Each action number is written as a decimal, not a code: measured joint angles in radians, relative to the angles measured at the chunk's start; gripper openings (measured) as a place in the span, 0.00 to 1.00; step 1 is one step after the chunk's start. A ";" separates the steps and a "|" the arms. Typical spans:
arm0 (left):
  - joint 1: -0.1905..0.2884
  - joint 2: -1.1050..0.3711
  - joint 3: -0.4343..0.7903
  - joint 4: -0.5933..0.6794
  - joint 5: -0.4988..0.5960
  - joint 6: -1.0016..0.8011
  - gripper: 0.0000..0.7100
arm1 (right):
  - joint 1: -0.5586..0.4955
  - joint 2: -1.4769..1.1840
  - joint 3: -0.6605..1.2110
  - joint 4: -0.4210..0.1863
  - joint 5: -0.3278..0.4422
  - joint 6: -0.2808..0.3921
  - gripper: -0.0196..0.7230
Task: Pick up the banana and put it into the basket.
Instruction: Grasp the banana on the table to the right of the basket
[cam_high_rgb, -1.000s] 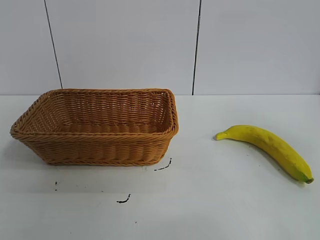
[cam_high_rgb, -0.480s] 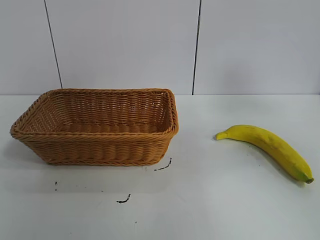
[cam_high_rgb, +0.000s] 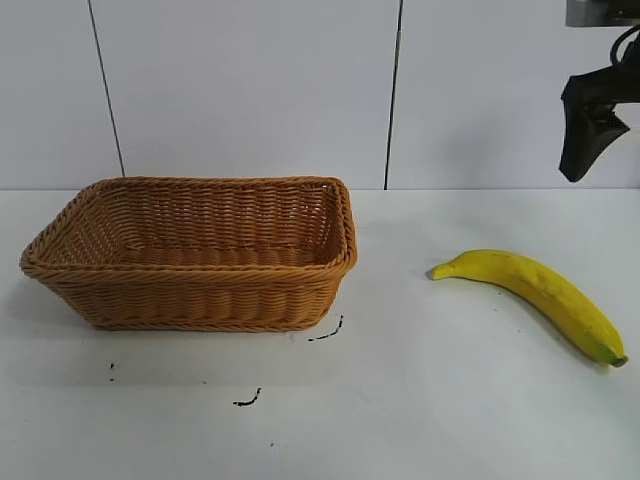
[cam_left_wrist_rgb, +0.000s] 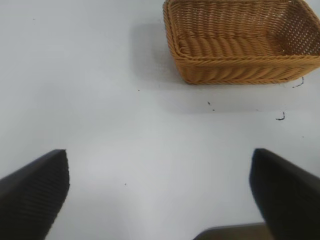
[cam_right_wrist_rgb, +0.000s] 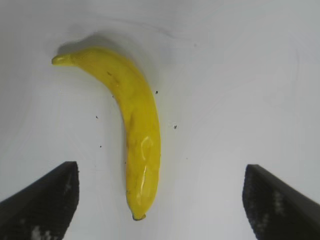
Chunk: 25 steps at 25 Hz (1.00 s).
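Note:
Next, my right gripper grabs the banana around its middle (cam_high_rgb: 540, 287) (cam_right_wrist_rgb: 138, 111) to keep both ends of the banana balanced, since the banana stretches out long and curved.
The yellow banana (cam_high_rgb: 540, 295) lies on the white table at the right, stem tip toward the basket, dark end toward the front right. The tan woven basket (cam_high_rgb: 200, 305) stands at the left, empty. My right gripper (cam_high_rgb: 585, 130) hangs high above the table at the far right, behind and above the banana. In the right wrist view it (cam_right_wrist_rgb: 160, 200) is open, and the banana (cam_right_wrist_rgb: 137, 135) lies on the table below, between its fingers. My left gripper (cam_left_wrist_rgb: 160, 195) is open over bare table, with the basket (cam_left_wrist_rgb: 240, 70) farther off; it is out of the exterior view.
Small black marks (cam_high_rgb: 326, 333) dot the table in front of the basket. A white panelled wall with dark seams (cam_high_rgb: 393, 95) stands behind the table. Bare table lies between basket and banana.
My right gripper has come into the exterior view at the upper right. The banana and the basket have not moved.

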<state>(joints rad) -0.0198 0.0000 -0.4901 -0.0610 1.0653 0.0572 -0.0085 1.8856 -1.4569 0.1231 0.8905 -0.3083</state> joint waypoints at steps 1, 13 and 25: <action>0.000 0.000 0.000 0.000 0.000 0.000 0.98 | 0.010 0.000 0.000 0.002 -0.005 -0.012 0.88; 0.000 0.000 0.000 0.000 0.000 0.000 0.98 | 0.066 0.063 -0.003 -0.045 -0.010 -0.029 0.88; 0.000 0.000 0.000 0.000 0.000 0.000 0.98 | 0.066 0.241 -0.003 -0.031 -0.073 -0.017 0.88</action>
<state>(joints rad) -0.0198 0.0000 -0.4901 -0.0610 1.0653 0.0572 0.0573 2.1265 -1.4601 0.0918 0.8175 -0.3252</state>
